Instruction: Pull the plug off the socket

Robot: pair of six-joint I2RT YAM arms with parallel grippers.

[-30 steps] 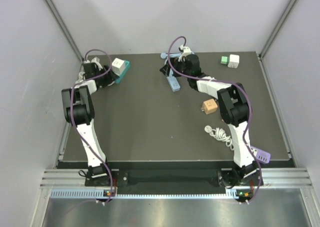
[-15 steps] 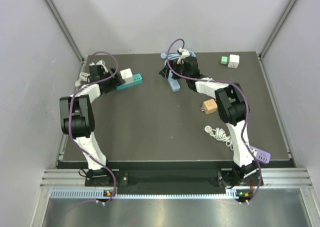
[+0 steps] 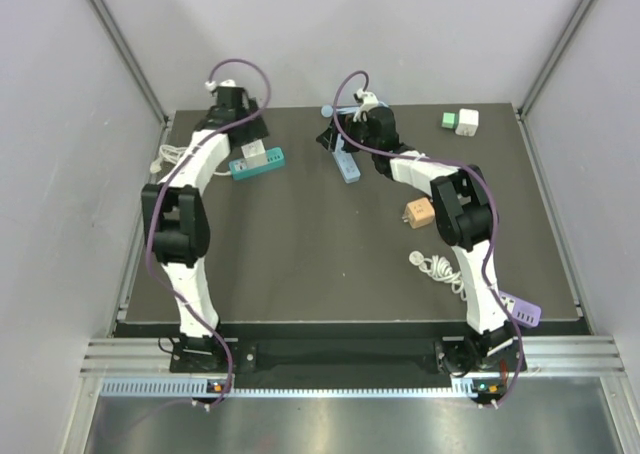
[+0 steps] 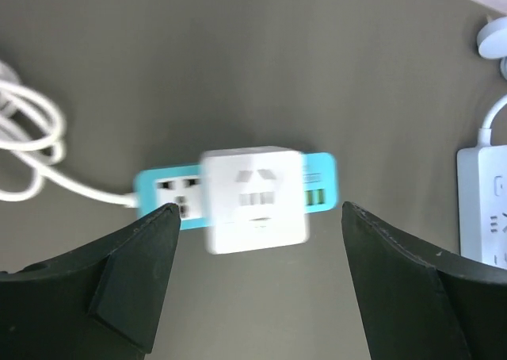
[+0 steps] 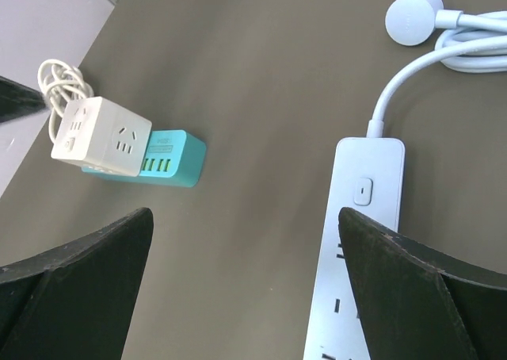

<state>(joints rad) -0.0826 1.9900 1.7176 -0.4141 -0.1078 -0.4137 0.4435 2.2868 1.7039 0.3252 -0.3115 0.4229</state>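
Observation:
My left gripper grabs the white cube plug (image 3: 252,156) (image 4: 255,199) by its opposite sides next. That leaves the teal socket strip's end free to hold while pulling the plug off.
A white cube plug (image 4: 255,199) sits plugged on a teal socket strip (image 4: 321,181), lying on the dark table. In the top view the plug (image 3: 252,156) and strip (image 3: 270,161) lie at the back left. My left gripper (image 3: 246,132) hovers above them, open and empty, its fingers (image 4: 142,249) on either side of the plug in the left wrist view. My right gripper (image 3: 336,139) is open and empty over a light blue power strip (image 3: 347,165). The right wrist view shows the plug (image 5: 99,134) and teal strip (image 5: 170,160) at left.
The light blue power strip (image 5: 356,257) and its cord lie under my right gripper. A white cord coil (image 4: 24,138) trails left of the teal strip. A green and white adapter (image 3: 460,122), an orange adapter (image 3: 419,214), a white cable (image 3: 440,269) and a purple strip (image 3: 522,310) lie on the right.
My left gripper rose from beside the teal strip to above it. The strip and plug shifted right and a little nearer. The right arm barely moved.

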